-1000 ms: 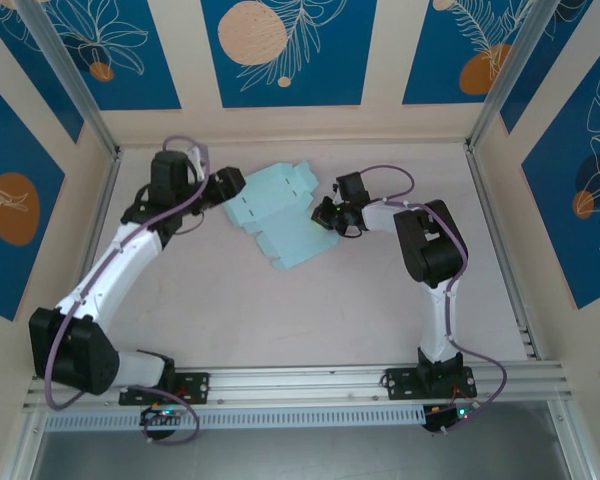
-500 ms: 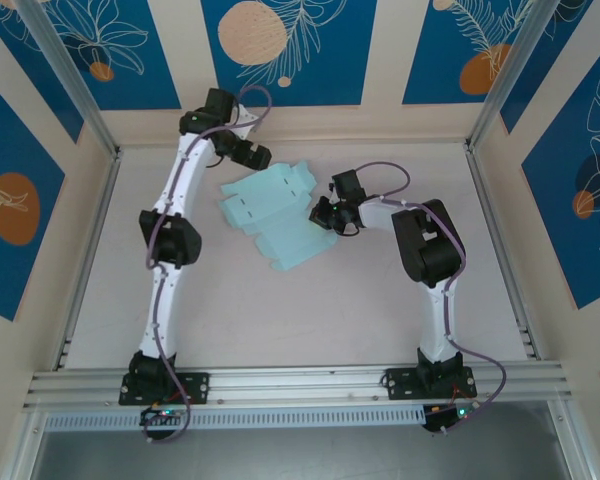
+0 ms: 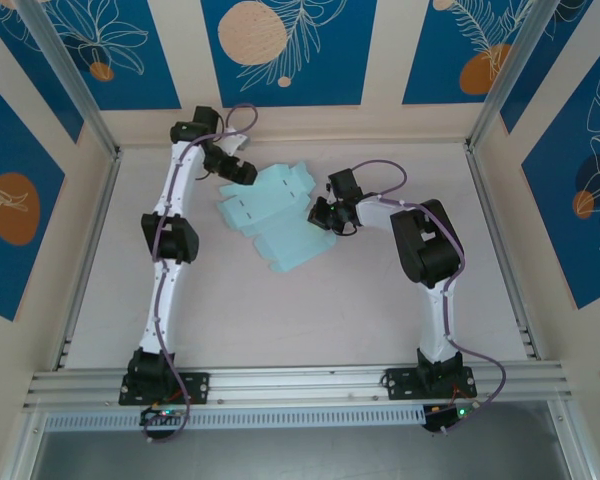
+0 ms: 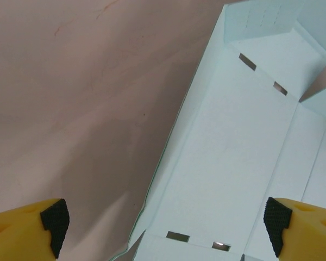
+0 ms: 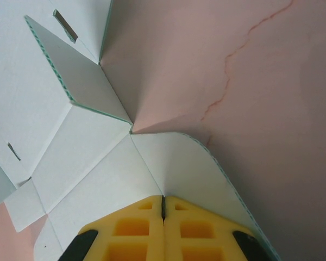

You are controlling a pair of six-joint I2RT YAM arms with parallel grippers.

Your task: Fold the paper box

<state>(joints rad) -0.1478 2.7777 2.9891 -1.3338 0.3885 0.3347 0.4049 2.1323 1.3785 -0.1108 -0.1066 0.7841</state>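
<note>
I will next grab the paper box's outer edge along the slotted panel (image 4: pixel 239 136) with my left gripper, leaving slots and flaps free to fold.
The paper box (image 3: pixel 280 215) is a pale blue die-cut sheet lying mostly flat in the middle of the table, with slots and flaps. My left gripper (image 3: pixel 242 172) hangs open over the sheet's far left edge. In the left wrist view its black-tipped yellow fingers (image 4: pixel 55 220) stand wide apart above a slotted panel (image 4: pixel 239 136), touching nothing. My right gripper (image 3: pixel 320 213) is at the sheet's right edge. In the right wrist view it is shut (image 5: pixel 163 198), tips down on a crease beside a rounded tab (image 5: pixel 201 174) that curls up off the table.
Bare pink tabletop (image 3: pixel 310 310) surrounds the sheet, bounded by patterned walls and metal frame posts (image 3: pixel 485 110). A rail (image 3: pixel 300 385) carries both arm bases at the near edge. The left arm (image 3: pixel 170 240) stretches straight up the left side of the table.
The left arm has swung from a bent pose beside the sheet to a long reach at its far left edge, and its gripper is open. The right gripper has barely shifted.
</note>
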